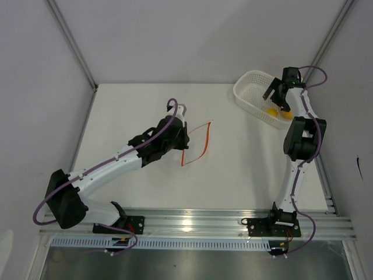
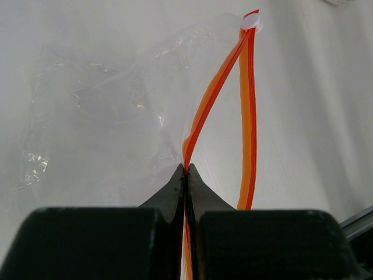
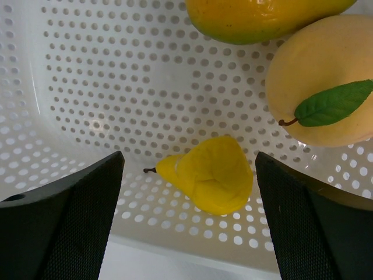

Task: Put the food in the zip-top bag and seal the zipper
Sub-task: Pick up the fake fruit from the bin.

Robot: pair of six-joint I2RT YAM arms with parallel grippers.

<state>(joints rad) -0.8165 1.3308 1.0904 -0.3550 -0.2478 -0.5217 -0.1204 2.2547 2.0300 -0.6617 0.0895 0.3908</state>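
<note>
I will next grab the small yellow fruit across its round end [image 1: 273, 112] [image 3: 219, 176] with my right gripper, so the narrow stem end stays free to lead into the bag.
The clear crinkly zip-top bag [image 2: 99, 99] lies on the white table. Its red-orange zipper [image 2: 215, 99] stands up as an open loop, which also shows in the top view [image 1: 207, 137]. My left gripper [image 2: 186, 169] is shut on one strand of the zipper; the other strand [image 2: 247, 116] hangs free to the right. My right gripper [image 3: 187, 154] is open inside the white basket [image 3: 87, 76], its fingers on either side of the small yellow fruit [image 3: 210, 175] without touching it. An orange-yellow mango [image 3: 256, 17] and a pale yellow fruit with a green leaf [image 3: 320, 111] lie just beyond.
The white perforated basket [image 1: 247, 87] stands at the far right of the table, with my right gripper [image 1: 278, 96] over it. My left gripper [image 1: 185, 125] is at mid-table. A white slider tab [image 2: 252, 22] sits at the zipper's far end.
</note>
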